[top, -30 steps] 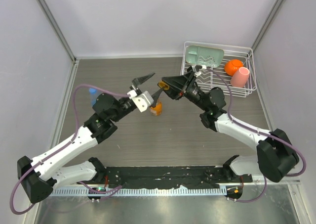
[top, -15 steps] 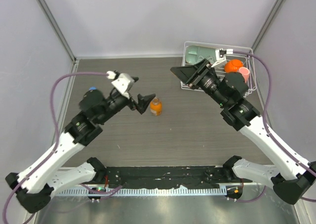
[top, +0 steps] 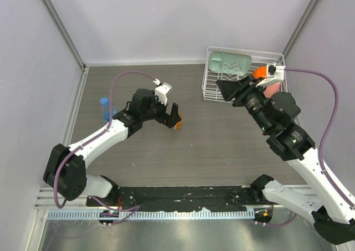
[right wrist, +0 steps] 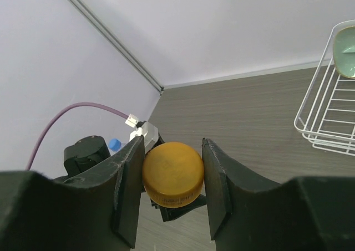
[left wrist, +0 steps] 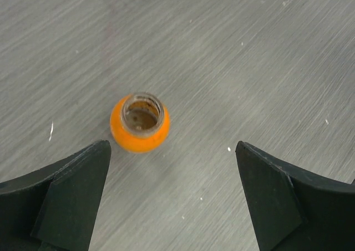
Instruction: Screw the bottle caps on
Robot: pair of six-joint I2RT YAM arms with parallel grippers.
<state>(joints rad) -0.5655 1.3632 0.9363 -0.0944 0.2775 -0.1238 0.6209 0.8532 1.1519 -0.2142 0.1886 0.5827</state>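
Observation:
The fingers of the robot's left gripper are high above the orange bottle (left wrist: 140, 123), with its open neck beyond them. The left gripper would miss if it closed now, so it needs to first go lower.
The squat orange bottle (left wrist: 140, 123) stands upright and uncapped on the table; in the top view only its edge (top: 178, 125) shows beside my left gripper (top: 171, 117). My left gripper (left wrist: 172, 147) is open and hovers above the bottle, which sits up and left of the gap between the jaws. My right gripper (right wrist: 173, 176) is shut on the orange-amber cap (right wrist: 173, 173) and held high near the rack (top: 226, 88). The clear bottle (top: 104, 109) stands at the left with the blue cap (right wrist: 113, 145) on top.
A white wire rack (top: 244, 98) stands at the back right, holding a pale green dish (top: 228, 60) and an orange cup (top: 259, 72) half hidden by my right wrist. The rack's corner (right wrist: 327, 123) shows in the right wrist view. Grey walls close the sides.
My right gripper has drawn back up and right toward the rack with the orange cap in it. My left gripper has come down over the orange bottle, open.

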